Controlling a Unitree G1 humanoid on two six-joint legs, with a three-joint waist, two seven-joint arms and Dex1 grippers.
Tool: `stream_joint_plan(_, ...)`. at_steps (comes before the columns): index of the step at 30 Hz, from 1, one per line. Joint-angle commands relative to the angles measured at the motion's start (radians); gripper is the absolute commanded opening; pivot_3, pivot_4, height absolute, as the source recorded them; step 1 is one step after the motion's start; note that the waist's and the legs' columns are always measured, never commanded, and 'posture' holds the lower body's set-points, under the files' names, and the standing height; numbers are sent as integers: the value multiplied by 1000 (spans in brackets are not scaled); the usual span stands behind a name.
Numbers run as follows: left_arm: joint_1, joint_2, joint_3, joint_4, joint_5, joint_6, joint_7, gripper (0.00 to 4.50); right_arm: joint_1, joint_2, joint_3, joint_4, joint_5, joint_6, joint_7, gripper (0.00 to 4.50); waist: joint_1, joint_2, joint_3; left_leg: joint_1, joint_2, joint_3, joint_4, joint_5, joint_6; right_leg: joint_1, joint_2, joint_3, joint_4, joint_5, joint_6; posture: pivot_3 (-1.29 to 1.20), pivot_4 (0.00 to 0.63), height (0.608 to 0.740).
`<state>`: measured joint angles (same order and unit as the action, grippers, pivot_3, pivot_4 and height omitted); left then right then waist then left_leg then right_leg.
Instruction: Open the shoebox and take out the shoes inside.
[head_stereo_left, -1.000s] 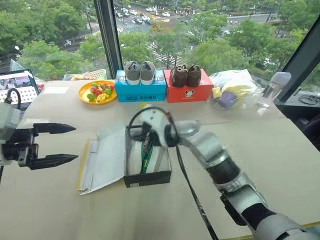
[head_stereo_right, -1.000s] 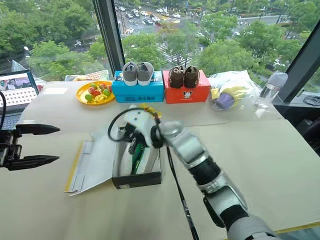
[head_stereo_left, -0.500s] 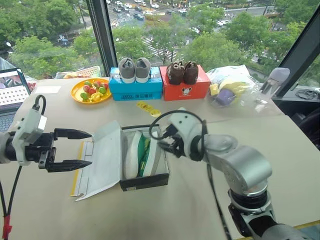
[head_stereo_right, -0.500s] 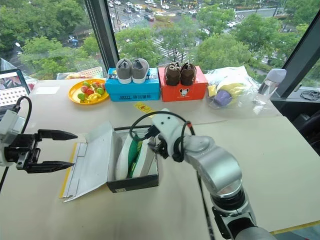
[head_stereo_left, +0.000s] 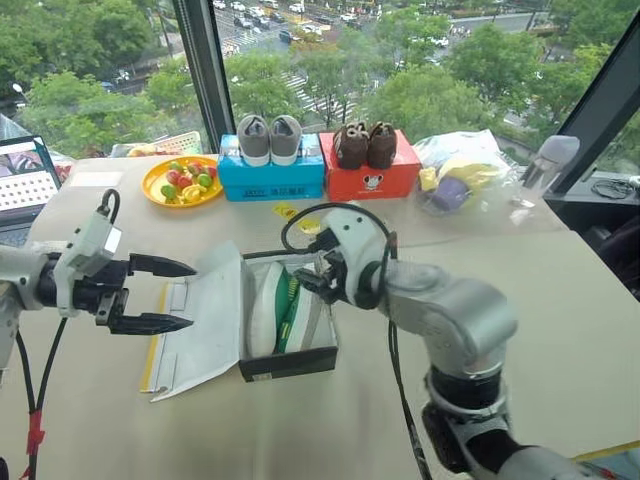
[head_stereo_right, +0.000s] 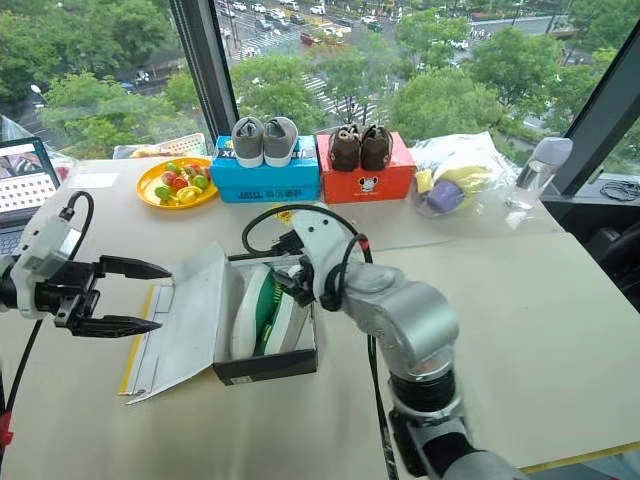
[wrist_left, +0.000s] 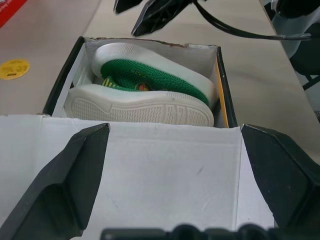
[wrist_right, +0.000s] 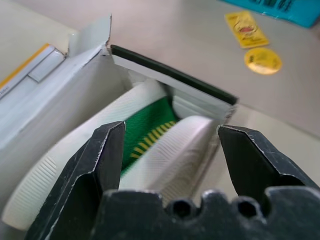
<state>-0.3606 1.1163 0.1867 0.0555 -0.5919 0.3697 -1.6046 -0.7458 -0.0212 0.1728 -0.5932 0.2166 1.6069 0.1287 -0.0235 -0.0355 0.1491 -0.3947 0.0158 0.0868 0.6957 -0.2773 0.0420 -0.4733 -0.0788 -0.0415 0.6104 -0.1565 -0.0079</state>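
My right gripper needs to lower about 3 cm before closing on the white sole of one shoe: my fingers hang above it, one over the box's rim (wrist_right: 175, 75), so closing now would miss.
The shoebox (head_stereo_left: 288, 362) stands open mid-table, black-sided, its white-lined lid (head_stereo_left: 205, 315) folded flat to the left. Inside, the green shoes (head_stereo_left: 277, 308) with white soles lie on their sides, one against the other. My right gripper (head_stereo_left: 315, 280) hovers open over the box's far right corner, and the shoes (wrist_right: 150, 135) show between its fingers (wrist_right: 107, 150) without touching them. Left of the lid, my left gripper (head_stereo_left: 190, 296) is open and points level at the box. From that wrist the shoes (wrist_left: 145, 95) lie straight ahead beyond the lid.
Along the window stand a blue box (head_stereo_left: 272, 178) with grey shoes, a red box (head_stereo_left: 372, 178) with brown shoes, a yellow fruit plate (head_stereo_left: 182, 183), a plastic bag (head_stereo_left: 460, 175) and a bottle (head_stereo_left: 540, 165). A laptop (head_stereo_left: 22, 180) sits far left. Yellow stickers (head_stereo_left: 285, 212) lie behind the shoebox.
My right gripper has gone from shut to open and has turned over the box's far end. The left gripper has edged toward the lid. The camera has shifted.
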Motion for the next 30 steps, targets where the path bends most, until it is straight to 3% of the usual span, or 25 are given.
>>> stream_joint_plan(1,-65,36,-53,33,-23,-34,-10,4500,-6,8,7,-27,1,7,-72,3521,3,0,0,0,0,0,0,0,0,0,0,0,0,0,0,0,150,731)
stream_joint_plan(11,-174,29,-192,118,-30,-95,-10,4500,-35,-101,78,-39,172,7,-60,3521,-5,-1,0,0,0,0,1,0,1,0,0,1,0,-1,2,0,150,731)
stream_joint_plan(15,-187,20,-213,128,-35,-101,-10,4500,-101,-308,113,-113,295,7,80,3521,-10,-1,1,0,0,0,1,0,1,0,1,1,0,-2,3,0,150,731)
stream_joint_plan(16,-190,16,-215,131,-35,-103,-10,4500,-133,-428,128,-132,311,-19,154,3521,-10,-1,2,0,0,0,1,-1,1,0,0,1,-1,-2,3,0,150,731)
stream_joint_plan(18,-191,5,-215,134,-38,-104,-10,4500,-166,-631,138,-126,318,-122,290,3521,-5,0,6,-1,0,-1,2,-1,2,0,0,0,-1,-4,7,0,150,731)
stream_joint_plan(20,-189,-7,-215,137,-36,-107,-10,4500,-162,-797,157,-78,272,-359,458,3521,2,-1,6,-2,-1,-1,3,-2,4,0,-1,0,-2,-6,9,0,150,731)
stream_joint_plan(23,-168,-28,-207,134,-28,-117,-10,4500,-131,-928,229,26,170,-784,753,3521,2,-1,6,-2,-1,0,3,-4,6,1,0,1,-3,-7,11,0,150,731)
stream_joint_plan(25,-160,-45,-201,131,-21,-116,-10,4500,-151,-922,297,135,82,-979,859,3521,-7,-1,6,-1,0,0,3,-4,6,1,2,2,-2,-7,11,0,150,731)
stream_joint_plan(30,-145,-64,-173,110,-18,-98,-10,4500,-271,-777,434,444,-149,-1387,989,3521,-21,-2,8,0,0,2,6,-4,6,1,1,4,1,-6,11,0,150,731)
